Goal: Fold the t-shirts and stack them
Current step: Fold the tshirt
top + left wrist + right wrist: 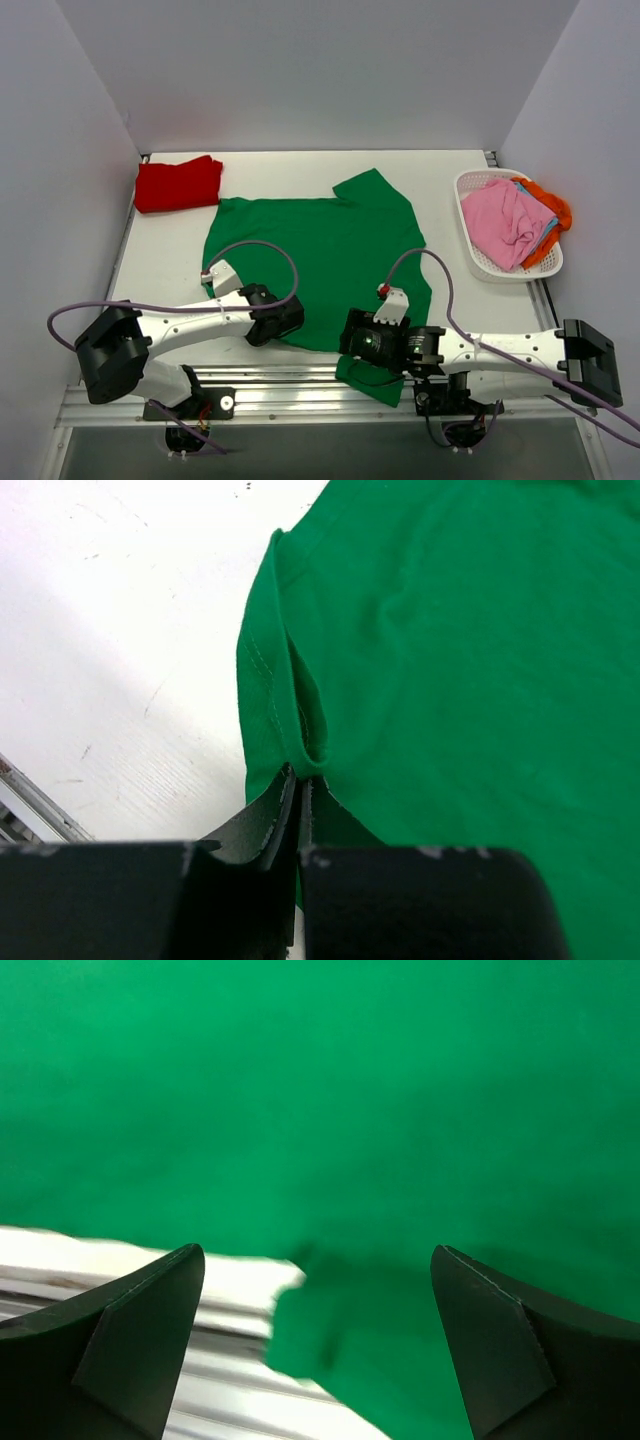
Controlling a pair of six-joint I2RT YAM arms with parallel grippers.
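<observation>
The right gripper next needs to grab the green t-shirt (320, 250) at its near edge by the hanging sleeve, to fold the t-shirt's near side over.
A bright green t-shirt (320, 250) lies spread flat in the middle of the white table, with one sleeve hanging over the near edge. My left gripper (290, 320) is at its near left hem, shut on a pinched fold of the green fabric (300, 730); the left wrist view shows the jaws (300, 777) pressed together on it. My right gripper (352, 346) hovers open over the shirt's near edge, and the right wrist view shows its fingers (318, 1260) wide apart above green cloth (320, 1090), holding nothing. A folded red t-shirt (178, 184) rests at the far left.
A white lattice basket (478, 256) at the right edge holds pink (505, 222), orange (552, 205) and blue tees. Grey walls close in the table on three sides. A metal rail (300, 382) runs along the near edge by the arm bases.
</observation>
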